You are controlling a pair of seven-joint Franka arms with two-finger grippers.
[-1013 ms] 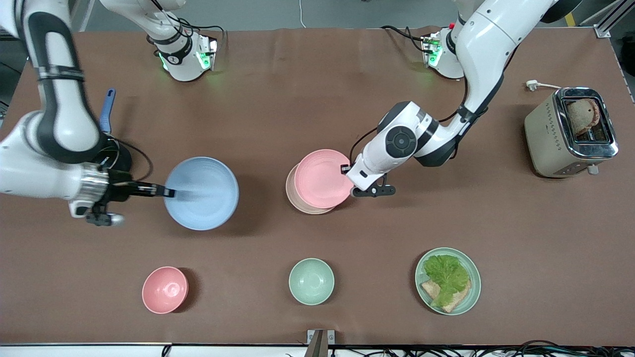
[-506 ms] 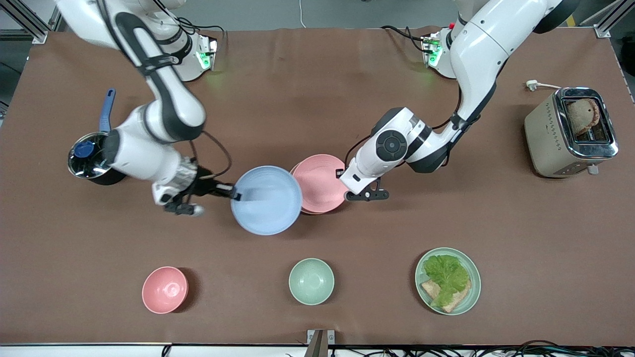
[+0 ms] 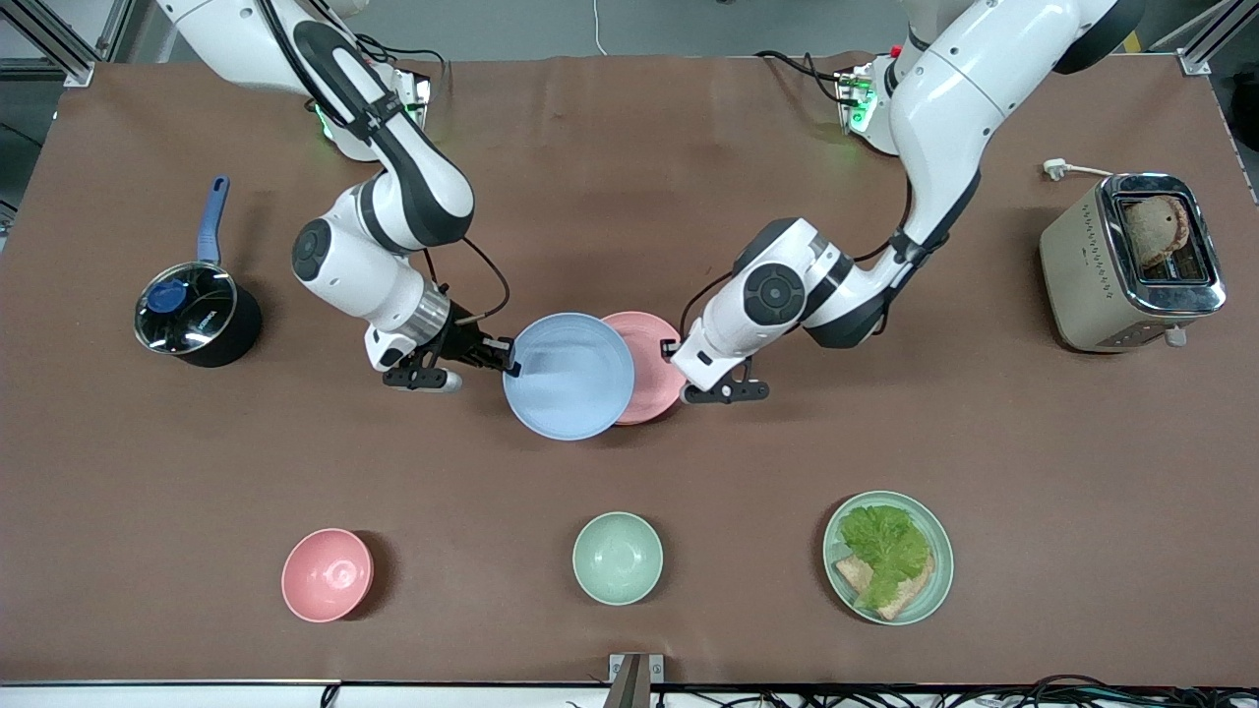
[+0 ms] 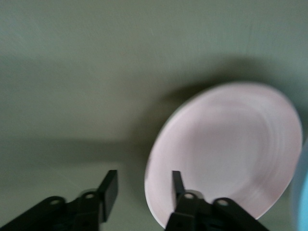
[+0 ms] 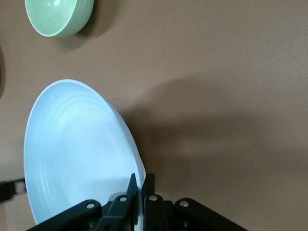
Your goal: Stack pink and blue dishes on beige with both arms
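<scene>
I need to move the blue plate point(image 3: 569, 376) about 9 cm across, toward the middle of the pink plate point(image 3: 653, 366), and lower it about 7 cm before I open my right gripper, because it hangs off-centre above the pink plate in the front view.
My right gripper point(image 3: 511, 360) is shut on the rim of the pale blue plate point(image 3: 569, 376) and holds it in the air, where it overlaps the part of the pink plate point(image 3: 653, 366) toward the right arm's end. The right wrist view shows the fingers point(image 5: 149, 185) pinching the blue plate point(image 5: 77, 154) at its edge. My left gripper point(image 3: 674, 348) is open at the pink plate's rim toward the left arm's end. In the left wrist view one finger point(image 4: 177, 179) is over the pink plate point(image 4: 226, 149) and the other is off it. The beige plate is hidden under the pink one.
A mint bowl point(image 3: 617, 557), a deep pink bowl point(image 3: 327, 574) and a mint plate with lettuce and bread point(image 3: 888, 557) stand nearer the front camera. A pot with a blue handle point(image 3: 187, 315) is at the right arm's end, a toaster point(image 3: 1131, 261) at the left arm's end.
My right arm has carried the blue plate from the right arm's end to over the pink plate. The left gripper has stayed at the pink plate's rim, shifting slightly.
</scene>
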